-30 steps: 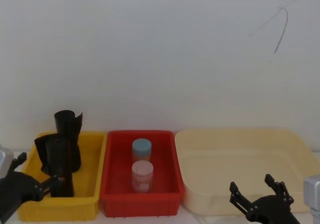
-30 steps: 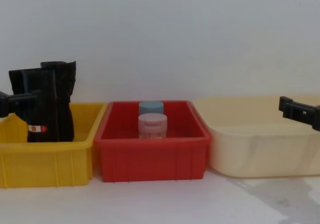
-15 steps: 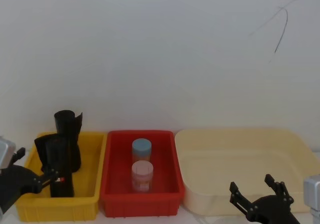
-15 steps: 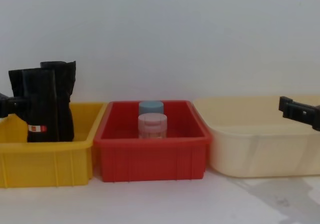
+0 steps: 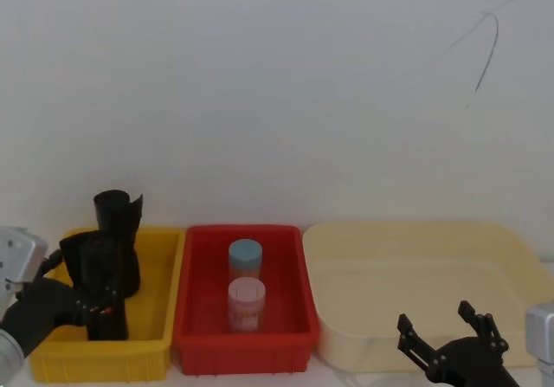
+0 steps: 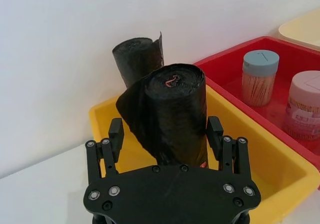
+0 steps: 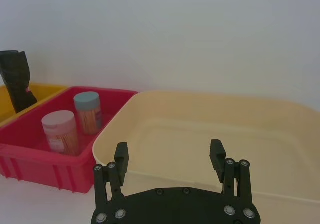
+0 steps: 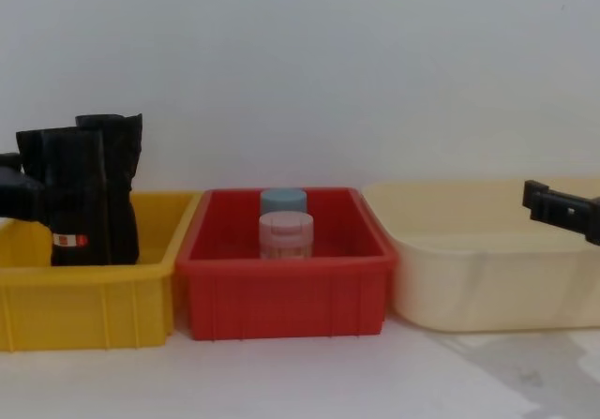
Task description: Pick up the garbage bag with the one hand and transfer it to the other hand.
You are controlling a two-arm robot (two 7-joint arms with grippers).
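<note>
Next, my left gripper picks up the roll by its exposed body above the label (image 8: pixel 73 192) (image 6: pixel 176 126), as the yellow bin's sides enclose the roll's lower end.
The garbage bag (image 5: pixel 97 285) is a tall black roll with a small red-and-white label, standing upright at the front of the yellow bin (image 5: pixel 164 318). It also appears as the garbage bag (image 8: pixel 67 203) and the garbage bag (image 6: pixel 176 111). My left gripper (image 6: pixel 165 133) is open, level with the roll's lower half, one finger on each side of it. The left gripper (image 5: pixel 80 305) reaches in from the left, seen from the chest as the left gripper (image 8: pixel 21 194). My right gripper (image 7: pixel 169 155) hangs open in front of the cream tub, low on the right as the right gripper (image 5: pixel 446 335).
A second black roll (image 5: pixel 119 231) without a label stands just behind the first in the yellow bin. The red bin (image 5: pixel 286 352) in the middle holds a blue-lidded jar (image 5: pixel 245 255) and a pink-lidded jar (image 5: pixel 247 300). A wide cream tub (image 5: pixel 415 231) sits on the right.
My left wrist has lifted and turned, and its open fingers have moved slightly in toward the roll. The roll and my right arm have stayed put.
</note>
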